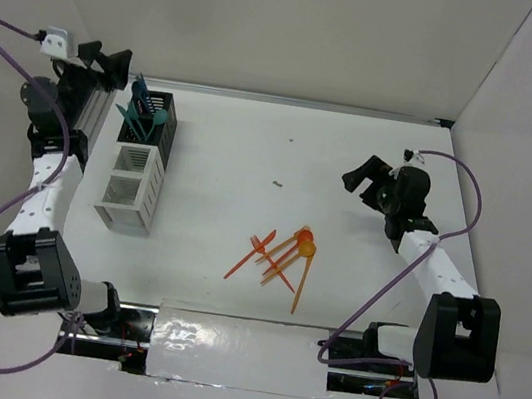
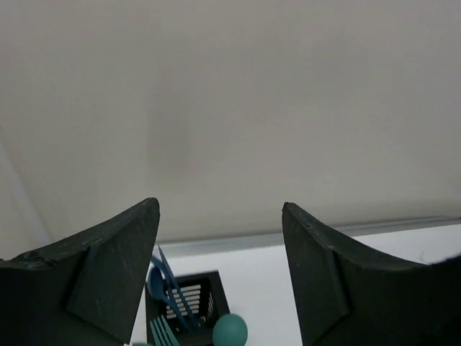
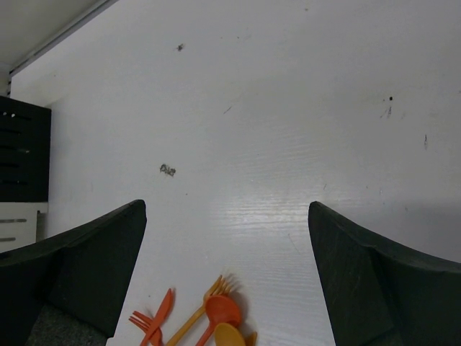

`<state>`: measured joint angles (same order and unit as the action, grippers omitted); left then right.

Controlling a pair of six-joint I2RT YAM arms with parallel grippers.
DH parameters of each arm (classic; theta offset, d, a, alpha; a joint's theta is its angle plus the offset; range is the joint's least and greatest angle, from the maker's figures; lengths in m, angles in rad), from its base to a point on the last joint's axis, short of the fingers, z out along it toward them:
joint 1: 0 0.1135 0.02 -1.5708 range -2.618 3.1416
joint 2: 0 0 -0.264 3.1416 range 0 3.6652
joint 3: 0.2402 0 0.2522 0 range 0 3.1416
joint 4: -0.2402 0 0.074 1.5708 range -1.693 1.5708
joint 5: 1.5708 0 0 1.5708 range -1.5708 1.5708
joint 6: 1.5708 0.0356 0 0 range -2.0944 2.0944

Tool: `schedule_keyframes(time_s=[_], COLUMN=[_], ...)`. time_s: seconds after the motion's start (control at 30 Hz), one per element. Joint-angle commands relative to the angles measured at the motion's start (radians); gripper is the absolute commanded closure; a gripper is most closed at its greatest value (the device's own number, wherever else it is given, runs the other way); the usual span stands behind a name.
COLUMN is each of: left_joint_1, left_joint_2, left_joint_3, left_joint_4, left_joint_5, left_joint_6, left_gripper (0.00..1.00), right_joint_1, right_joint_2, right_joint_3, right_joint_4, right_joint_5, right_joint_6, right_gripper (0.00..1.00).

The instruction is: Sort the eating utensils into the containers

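My left gripper grabs the pile's knife across its handle near the blade next, so the handle end stays free to enter the white bin (image 1: 133, 190).
Several orange and red utensils (image 1: 281, 253) lie in a loose pile at mid-table; forks, a knife and spoons of that pile show low in the right wrist view (image 3: 209, 321). The black bin (image 1: 151, 124) at back left holds blue and teal utensils (image 1: 143, 109); they also show in the left wrist view (image 2: 169, 306). The white bin (image 1: 133, 190) stands just in front of it. My left gripper (image 1: 105, 63) is open and empty, raised to the left of the black bin. My right gripper (image 1: 366, 178) is open and empty, above bare table right of the pile.
White walls close the table on the back and both sides. A shiny foil strip (image 1: 242, 353) runs along the near edge between the arm bases. A small dark speck (image 1: 277, 183) lies on the table behind the pile.
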<state>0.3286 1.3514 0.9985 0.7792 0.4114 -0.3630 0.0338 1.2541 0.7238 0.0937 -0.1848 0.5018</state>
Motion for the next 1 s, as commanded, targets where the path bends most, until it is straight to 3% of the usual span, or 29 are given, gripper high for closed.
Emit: schedule_keyframes(time_s=[0.0,0.17,0.23,0.27,0.3,0.4,0.43,0.47,0.53,0.57,0.6,0.67,0.97], left_joint_1=[-0.051,-0.253,-0.36,-0.464,-0.455,-0.68,-0.668,-0.789,-0.885,-0.876,-0.954,-0.988,-1.057], left_joint_2=[-0.098,-0.136,-0.123,-0.118,-0.106,-0.052,-0.032,-0.009,0.021,0.058,0.075,0.122,0.233], left_joint_3=[0.149,0.219,0.209,0.198,0.174,0.157,0.147,0.144,0.124,0.117,0.114,0.095,0.029], left_joint_4=[-0.202,-0.492,-0.556,-0.619,-0.642,-0.753,-0.797,-0.86,-0.9,-0.919,-0.957,-1.009,-1.071], left_joint_5=[0.119,0.202,0.219,0.222,0.178,0.081,0.063,-0.004,-0.057,-0.083,-0.144,-0.195,-0.303], left_joint_6=[0.107,0.285,0.323,0.335,0.346,0.306,0.286,0.242,0.213,0.2,0.187,0.164,0.088], left_gripper=[0.2,0.2,0.2,0.21,0.22,0.25,0.27,0.29,0.29,0.3,0.31,0.36,0.41], right_joint_1=[-0.008,-0.012,-0.014,-0.012,-0.014,-0.014,-0.012,-0.012,-0.014,-0.015,-0.015,-0.014,-0.015], right_joint_2=[0.022,-0.002,-0.022,-0.034,-0.047,-0.097,-0.108,-0.131,-0.171,-0.183,-0.212,-0.229,-0.3], right_joint_3=[0.043,0.043,0.033,0.032,0.017,-0.006,-0.015,-0.029,-0.049,-0.07,-0.079,-0.102,-0.13], right_joint_4=[-0.011,-0.065,-0.098,-0.098,-0.112,-0.138,-0.147,-0.163,-0.163,-0.163,-0.163,-0.163,-0.187], right_joint_5=[-0.032,0.073,0.099,0.099,0.111,0.111,0.123,0.136,0.145,0.145,0.145,0.145,0.166], right_joint_6=[0.014,0.041,0.034,0.034,0.032,0.018,0.018,0.023,0.029,0.038,0.041,0.044,0.04], right_gripper=[0.01,0.09,0.09,0.09,0.09,0.07,0.05,0.05,0.04,0.04,0.04,0.04,0.04])
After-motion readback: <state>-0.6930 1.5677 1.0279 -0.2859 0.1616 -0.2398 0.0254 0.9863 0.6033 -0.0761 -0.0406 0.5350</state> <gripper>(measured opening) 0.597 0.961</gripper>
